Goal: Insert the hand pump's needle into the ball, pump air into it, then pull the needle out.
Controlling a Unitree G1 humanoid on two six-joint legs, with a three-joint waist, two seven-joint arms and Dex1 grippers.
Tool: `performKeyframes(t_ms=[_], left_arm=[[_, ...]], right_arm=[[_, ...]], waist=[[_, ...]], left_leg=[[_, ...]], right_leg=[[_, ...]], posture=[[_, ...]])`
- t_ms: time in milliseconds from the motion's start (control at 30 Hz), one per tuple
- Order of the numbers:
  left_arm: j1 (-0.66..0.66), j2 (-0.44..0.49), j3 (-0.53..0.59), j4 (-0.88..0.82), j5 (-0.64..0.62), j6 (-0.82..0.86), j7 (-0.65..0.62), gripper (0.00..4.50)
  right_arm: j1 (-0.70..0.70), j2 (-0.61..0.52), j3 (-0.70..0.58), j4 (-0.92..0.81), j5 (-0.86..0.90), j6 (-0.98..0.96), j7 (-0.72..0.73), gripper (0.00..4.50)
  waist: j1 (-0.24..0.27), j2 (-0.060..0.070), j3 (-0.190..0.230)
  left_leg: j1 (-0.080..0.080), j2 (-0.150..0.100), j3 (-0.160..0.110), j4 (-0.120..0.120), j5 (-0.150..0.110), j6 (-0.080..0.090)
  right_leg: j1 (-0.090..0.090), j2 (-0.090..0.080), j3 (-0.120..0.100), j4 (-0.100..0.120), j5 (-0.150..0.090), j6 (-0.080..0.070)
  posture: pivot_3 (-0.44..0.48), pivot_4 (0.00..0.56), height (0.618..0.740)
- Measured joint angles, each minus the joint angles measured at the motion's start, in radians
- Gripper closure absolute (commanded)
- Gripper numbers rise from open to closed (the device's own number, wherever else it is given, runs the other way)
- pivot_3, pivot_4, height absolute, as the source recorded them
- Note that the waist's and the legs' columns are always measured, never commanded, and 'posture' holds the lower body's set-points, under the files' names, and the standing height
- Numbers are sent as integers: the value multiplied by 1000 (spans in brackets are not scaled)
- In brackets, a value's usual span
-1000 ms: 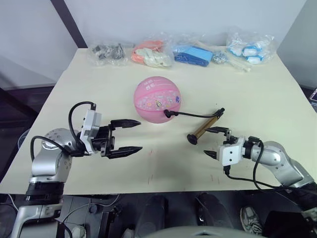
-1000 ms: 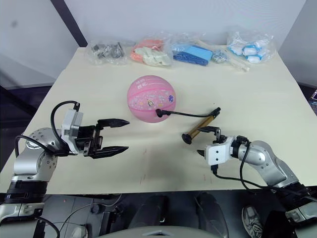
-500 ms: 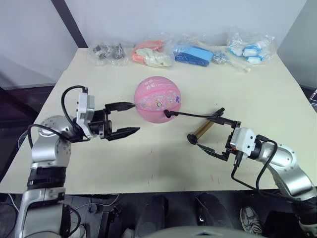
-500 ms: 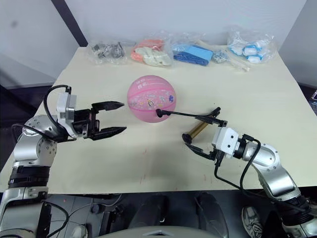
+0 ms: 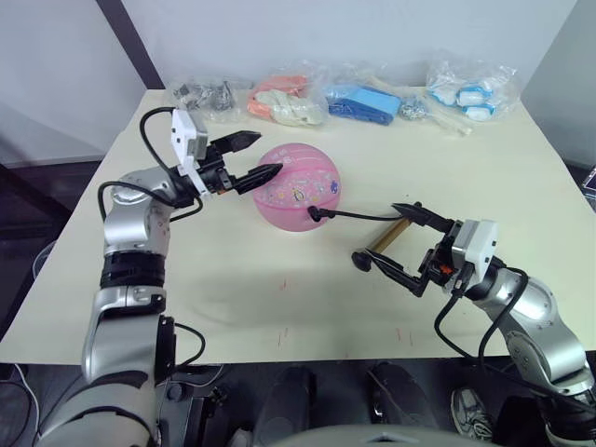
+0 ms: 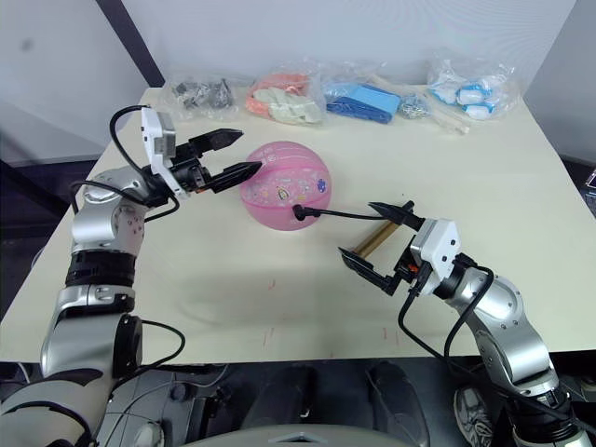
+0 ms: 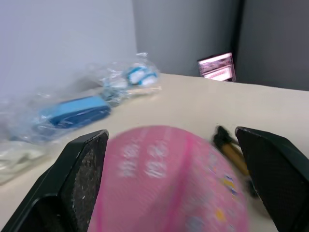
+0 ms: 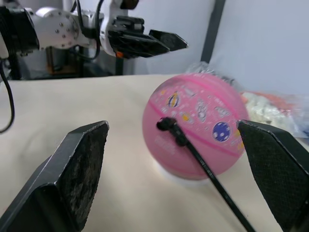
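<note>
My right gripper grabs the hand pump's hose by its black round end piece point(image 5: 317, 214) next, to pull the needle out of the pink ball point(image 5: 298, 186).
The pink ball point(image 5: 298, 186) with cartoon prints sits mid-table. The hand pump's thin black hose point(image 5: 358, 216) is plugged into the ball's right side. The gold barrel point(image 5: 386, 240) lies on the table to the right of the ball. My left gripper point(image 5: 265, 154) is open and raised at the ball's upper left, with the fingertips close to its surface. My right gripper point(image 5: 384, 236) is open above the barrel, gripping nothing. The right wrist view shows the ball point(image 8: 203, 125) and hose point(image 8: 193, 150) ahead between its fingers point(image 8: 82, 174).
Clear bags line the table's far edge: metal parts point(image 5: 200, 96), orange and white items point(image 5: 279, 102), blue pieces point(image 5: 358, 102), white-blue items point(image 5: 466, 88). Bare tabletop point(image 5: 279, 289) lies in front of the ball.
My left gripper rose from low on the left up to the ball's upper left. My right gripper rose until its open fingers were above the pump barrel. Both stayed open.
</note>
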Motion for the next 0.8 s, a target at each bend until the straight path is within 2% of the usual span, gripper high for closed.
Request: performKeyframes(t_ms=[233, 433, 667, 800], left_arm=[[-123, -68, -54, 190, 102, -61, 39, 0], [-178, -99, -71, 300, 152, -103, 57, 0], [-221, -115, -82, 385, 190, -135, 69, 0], [-234, -120, -83, 428, 206, -147, 83, 0]], right_arm=[[53, 20, -33, -41, 27, 6, -1, 48], [53, 27, -34, -41, 25, 16, -6, 48], [16, 35, -29, -38, -14, 56, -41, 48], [-49, 49, 11, -23, -78, 144, -97, 48]], waist=[[0, -1, 0], [-7, -1, 0], [-9, -2, -1], [-10, -2, -3]], left_leg=[[-1, -1, 1, 0, 0, 0], [-1, -1, 1, 1, 0, 0], [0, -1, 0, 1, 0, 0], [4, -1, 0, 1, 0, 0]], right_leg=[[0, 0, -1, 0, 0, 0], [0, 0, -1, 1, 0, 0], [1, 0, -2, 1, 0, 0], [5, 0, -2, 1, 0, 0]], posture=[[0, 150, 738], [0, 150, 738], [0, 150, 738], [0, 150, 738]])
